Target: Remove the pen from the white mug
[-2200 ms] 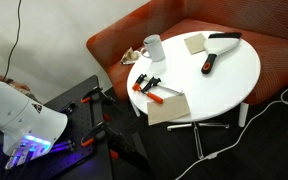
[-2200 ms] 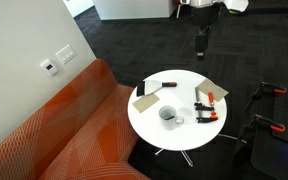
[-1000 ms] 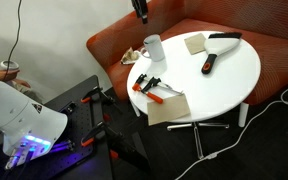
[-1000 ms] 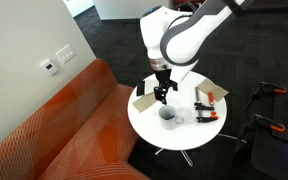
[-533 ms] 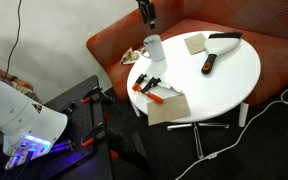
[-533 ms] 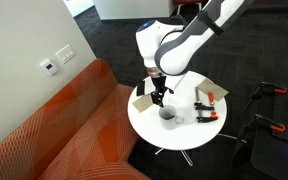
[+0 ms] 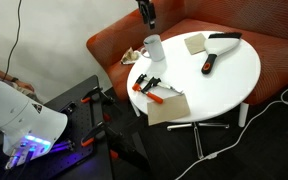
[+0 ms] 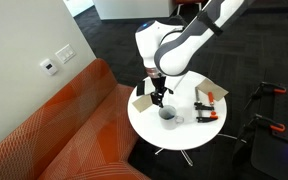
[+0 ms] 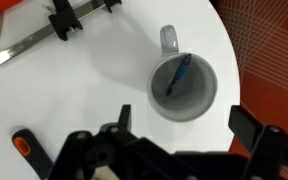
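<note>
The mug's rim is below my open fingers, so my gripper should lower before it closes on the pen's tip (image 9: 186, 60).
The white mug (image 9: 182, 87) stands near the edge of the round white table (image 9: 74, 90), with its handle pointing to the top of the wrist view. The thin dark bluish pen (image 9: 179, 73) leans inside it. My gripper (image 9: 184, 122) is open and empty above the mug, one finger on each side of it and clear of the rim. In both exterior views the gripper (image 7: 148, 18) (image 8: 159, 96) hangs above the mug (image 7: 153, 47) (image 8: 169, 116). The pen shows there as a small bluish shape inside the mug.
Orange-and-black clamps (image 7: 149, 86) (image 8: 206, 106) (image 9: 79, 20) lie on the table. So do beige pads (image 7: 167, 107) (image 7: 195, 43) and a white tool with a black handle (image 7: 224, 37). A crumpled scrap (image 7: 134, 53) lies beside the mug. An orange sofa (image 8: 54, 125) curves behind the table.
The arm has come in over the table and lowered toward the mug. Since half a second ago nothing has visibly moved.
</note>
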